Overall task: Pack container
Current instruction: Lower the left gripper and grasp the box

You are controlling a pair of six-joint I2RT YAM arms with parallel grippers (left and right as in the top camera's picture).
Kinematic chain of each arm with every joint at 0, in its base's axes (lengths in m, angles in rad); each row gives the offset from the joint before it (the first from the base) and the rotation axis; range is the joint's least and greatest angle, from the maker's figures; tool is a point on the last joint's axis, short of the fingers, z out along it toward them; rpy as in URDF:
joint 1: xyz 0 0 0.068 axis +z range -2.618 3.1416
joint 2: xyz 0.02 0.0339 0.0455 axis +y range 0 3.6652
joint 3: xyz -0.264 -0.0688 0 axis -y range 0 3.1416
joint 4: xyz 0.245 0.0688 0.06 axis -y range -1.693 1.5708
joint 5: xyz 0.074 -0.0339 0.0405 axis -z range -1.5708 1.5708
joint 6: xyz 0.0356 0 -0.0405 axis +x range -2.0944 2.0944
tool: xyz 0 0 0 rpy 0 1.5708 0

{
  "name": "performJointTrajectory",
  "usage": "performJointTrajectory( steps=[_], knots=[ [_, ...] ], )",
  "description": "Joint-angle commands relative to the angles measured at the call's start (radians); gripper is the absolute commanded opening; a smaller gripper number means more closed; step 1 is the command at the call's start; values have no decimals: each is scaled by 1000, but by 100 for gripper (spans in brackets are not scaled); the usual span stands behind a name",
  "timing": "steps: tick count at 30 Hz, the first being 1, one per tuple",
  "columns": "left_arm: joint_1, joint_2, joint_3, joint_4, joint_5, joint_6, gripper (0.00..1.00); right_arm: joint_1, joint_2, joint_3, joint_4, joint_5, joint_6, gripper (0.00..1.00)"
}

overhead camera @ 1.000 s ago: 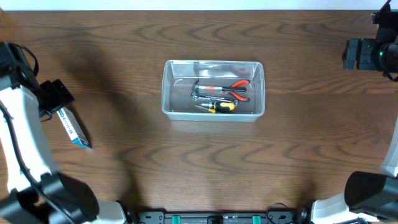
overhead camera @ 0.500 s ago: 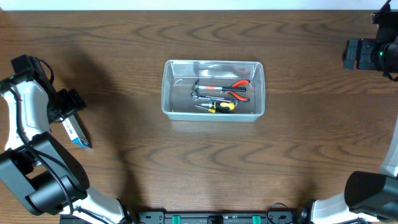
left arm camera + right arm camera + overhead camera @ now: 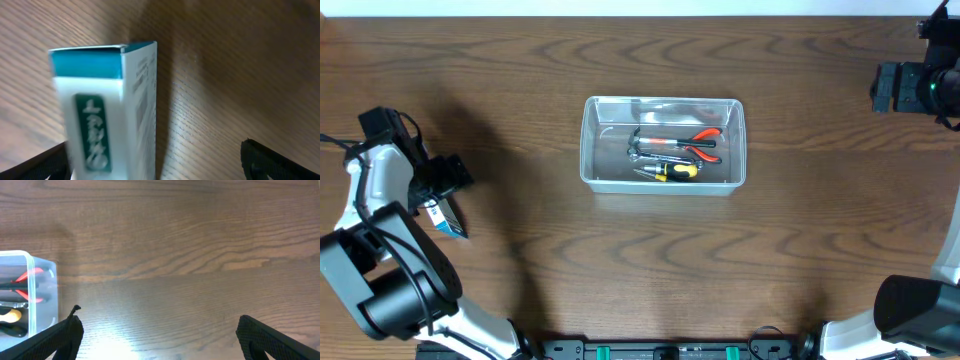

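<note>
I need to pack the blue-and-white box into the container point(image 3: 663, 100), so I should grab the box next across its narrow width with my left gripper.
The container point(image 3: 663, 100) is a clear rectangular bin in the middle of the table. It holds red-handled pliers point(image 3: 705, 140), a yellow-handled screwdriver point(image 3: 675, 171) and a grey metal tool point(image 3: 635, 148). A small blue-and-white box point(image 3: 447, 220) lies at the far left. My left gripper point(image 3: 442, 186) is over its far end. In the left wrist view the box point(image 3: 100, 115) lies between the open jaws point(image 3: 152, 150), close to the left finger. My right gripper point(image 3: 900, 88) is open and empty at the far right, over bare wood point(image 3: 157, 317).
The bin's corner, with the red handles inside, shows at the left edge of the right wrist view point(image 3: 47, 295). Dark wood table point(image 3: 650, 260) lies all round the bin. The table's back edge runs along the top of the overhead view.
My left arm has moved down, bringing the gripper over the blue-and-white box. The box, the bin and the right arm have not moved.
</note>
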Motion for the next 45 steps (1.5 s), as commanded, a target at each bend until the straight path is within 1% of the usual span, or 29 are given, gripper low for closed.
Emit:
performJointTrajectory(
  steps=[1,7,12,15,16,19,22,25,29,32,33,34,35,38,43,45],
  knots=[
    [3,39,-6,3,3,4,98,-3,0,-3,-2,-4,7,99],
    [3,86,-6,2,3,0,98,-3,0,-3,-8,0,7,99],
    [3,89,-6,5,3,0,98,-3,0,-3,-12,0,7,99],
    [3,89,-6,4,3,0,100,-3,0,-3,-13,0,7,99],
    [3,89,-6,3,3,0,98,-3,0,-3,-13,0,7,99],
    [3,89,-6,3,3,0,85,-3,0,-3,-16,0,7,99],
    [3,89,-6,3,3,0,79,-3,0,-3,-20,0,7,99],
    [3,89,-6,3,3,0,78,-3,0,-3,-20,0,7,99],
    [3,89,-6,3,3,0,71,-3,0,-3,-23,0,7,99],
    [3,89,-6,3,3,0,63,-3,0,-3,-24,0,7,99],
    [3,89,-6,3,3,0,62,-3,0,-3,-24,0,7,99],
    [3,89,-6,3,3,0,58,-3,0,-3,-24,0,7,99],
    [3,89,-6,3,3,0,57,-3,0,-3,-24,0,7,99],
    [3,89,-6,3,3,0,48,-3,0,-3,-24,0,7,99],
    [3,89,-6,3,3,0,43,-3,0,-3,-24,0,7,99],
    [3,89,-6,3,3,0,39,-3,0,-3,-24,0,7,99]
  ],
)
